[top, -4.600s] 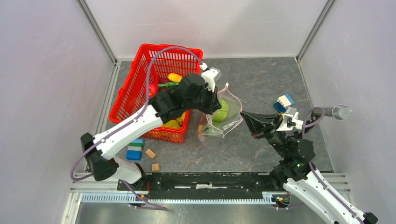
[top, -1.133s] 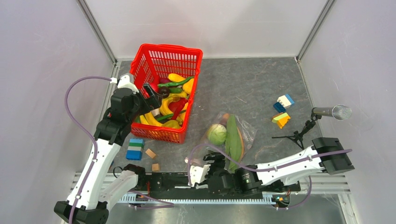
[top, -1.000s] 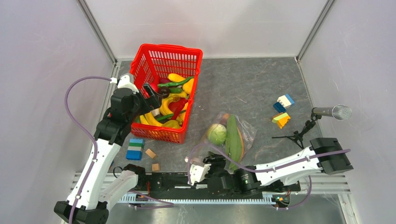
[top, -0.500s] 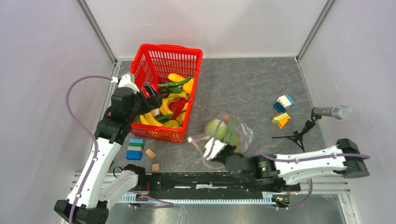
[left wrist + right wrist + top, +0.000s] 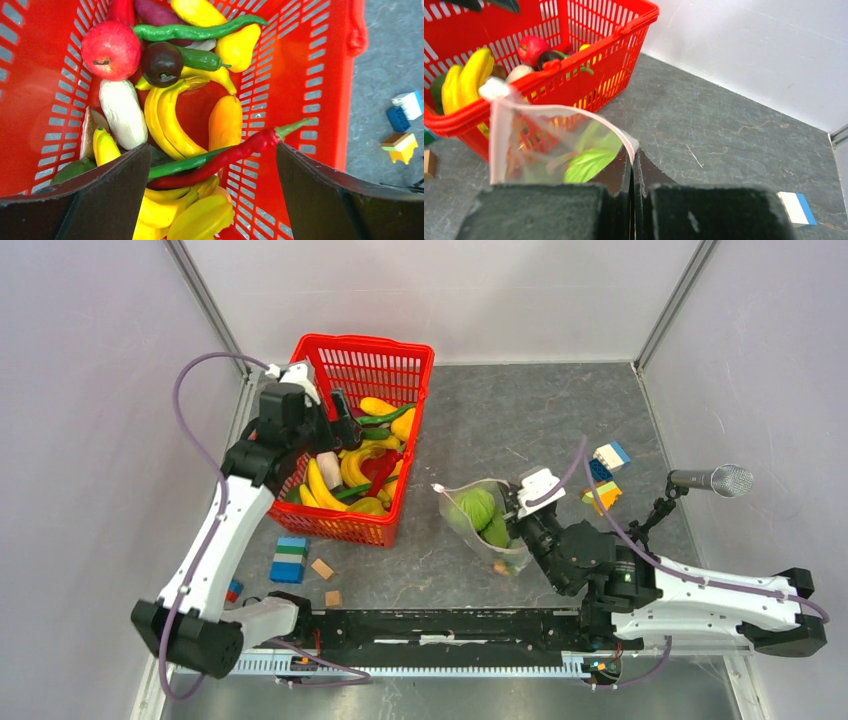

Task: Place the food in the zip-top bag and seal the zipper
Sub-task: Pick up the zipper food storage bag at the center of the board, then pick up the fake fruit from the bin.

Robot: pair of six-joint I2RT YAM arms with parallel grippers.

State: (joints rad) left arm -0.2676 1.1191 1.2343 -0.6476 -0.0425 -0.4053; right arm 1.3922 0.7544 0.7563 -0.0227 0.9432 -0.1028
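I should pick up the bananas by their loose ends with my left gripper next. The stem end can then go into the zip-top bag first.
The zip-top bag stands on the table right of the basket, mouth up and gaping, with green food inside. My right gripper is shut on the right end of its mouth. In the right wrist view the closed fingers pinch the pink zipper, with the bag and green food to the left. My left gripper hangs open over the red basket. The left wrist view shows that gripper above bananas, a red chili and a red apple.
Building blocks and a yellow-orange block lie right of the bag, near a microphone on a stand. A small orange piece lies inside the bag, at its near corner. A blue-green block and two wooden cubes sit in front of the basket.
My right gripper shut on the bag's mouth edge and drew it up and to the right, so the bag now stands open. My left arm moved further over the basket.
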